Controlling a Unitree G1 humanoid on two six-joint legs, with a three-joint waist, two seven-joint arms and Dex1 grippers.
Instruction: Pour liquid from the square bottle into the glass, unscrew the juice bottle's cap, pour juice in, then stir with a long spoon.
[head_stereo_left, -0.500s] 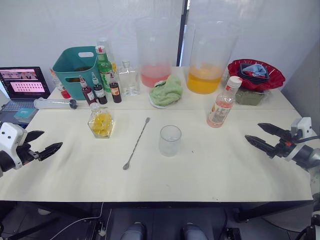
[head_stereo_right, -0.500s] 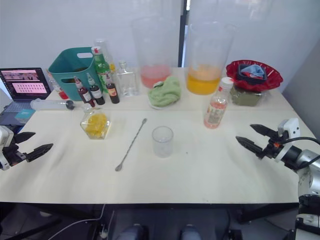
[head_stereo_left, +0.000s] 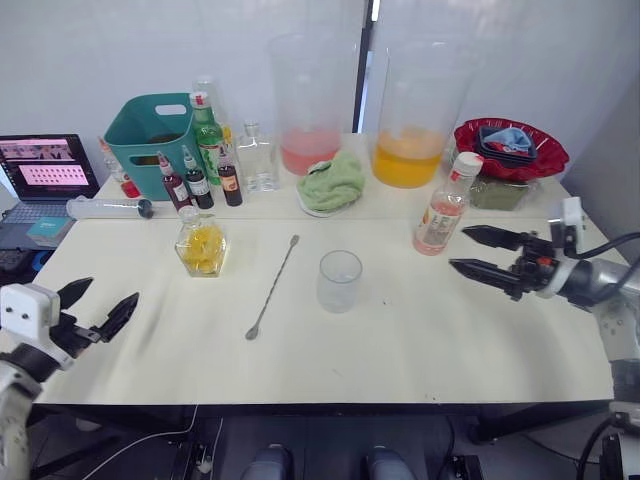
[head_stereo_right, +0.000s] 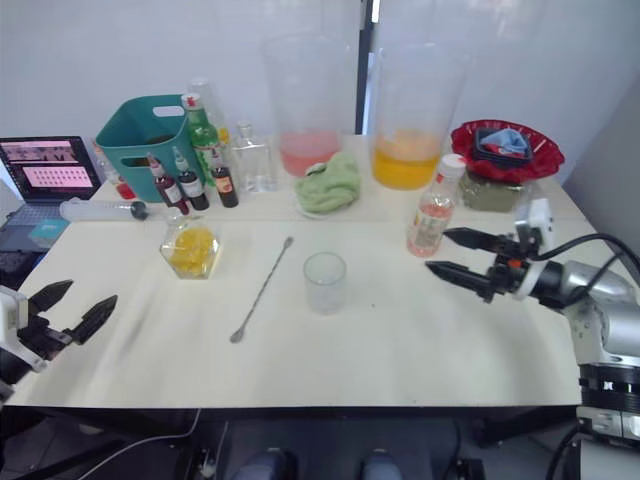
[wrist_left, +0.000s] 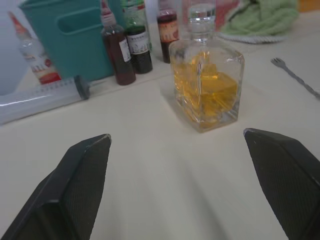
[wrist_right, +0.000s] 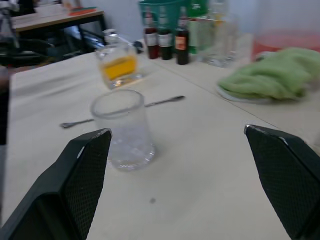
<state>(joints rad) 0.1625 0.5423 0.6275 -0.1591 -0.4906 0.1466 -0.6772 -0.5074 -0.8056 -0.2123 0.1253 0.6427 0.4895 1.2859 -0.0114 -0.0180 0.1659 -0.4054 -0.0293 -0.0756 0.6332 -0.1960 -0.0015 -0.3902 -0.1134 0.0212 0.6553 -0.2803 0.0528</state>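
Observation:
The square bottle should pour liquid into the glass (head_stereo_left: 340, 281) with ice, so my left gripper should grab it by its wide body (head_stereo_left: 204, 251) next.
The square bottle (head_stereo_left: 202, 243) with yellow liquid and a clear stopper stands on the table's left half, also seen up close in the left wrist view (wrist_left: 207, 80). A glass (head_stereo_left: 340, 281) with clear ice stands mid-table. Between them lies the long spoon (head_stereo_left: 273, 286), slanted. The juice bottle (head_stereo_left: 444, 213) with pink juice and a white cap stands right of centre. My left gripper (head_stereo_left: 103, 306) hovers open at the table's left front edge, well short of the square bottle. My right gripper (head_stereo_left: 470, 252) is open just right of the juice bottle, pointing left, apart from it.
Along the back stand a teal basket (head_stereo_left: 152, 132), small dark red bottles (head_stereo_left: 198, 184), a green bottle (head_stereo_left: 208, 135), a clear flask (head_stereo_left: 258, 158), two big jugs (head_stereo_left: 308, 100), a green cloth (head_stereo_left: 333, 182) and a red bowl (head_stereo_left: 510, 148). A laptop (head_stereo_left: 46, 172) and a syringe (head_stereo_left: 108, 207) sit at the left.
My right gripper has moved left and farther in over the table, toward the juice bottle. My left gripper has shifted a little to the front and to the right at the table's edge. Both stay open.

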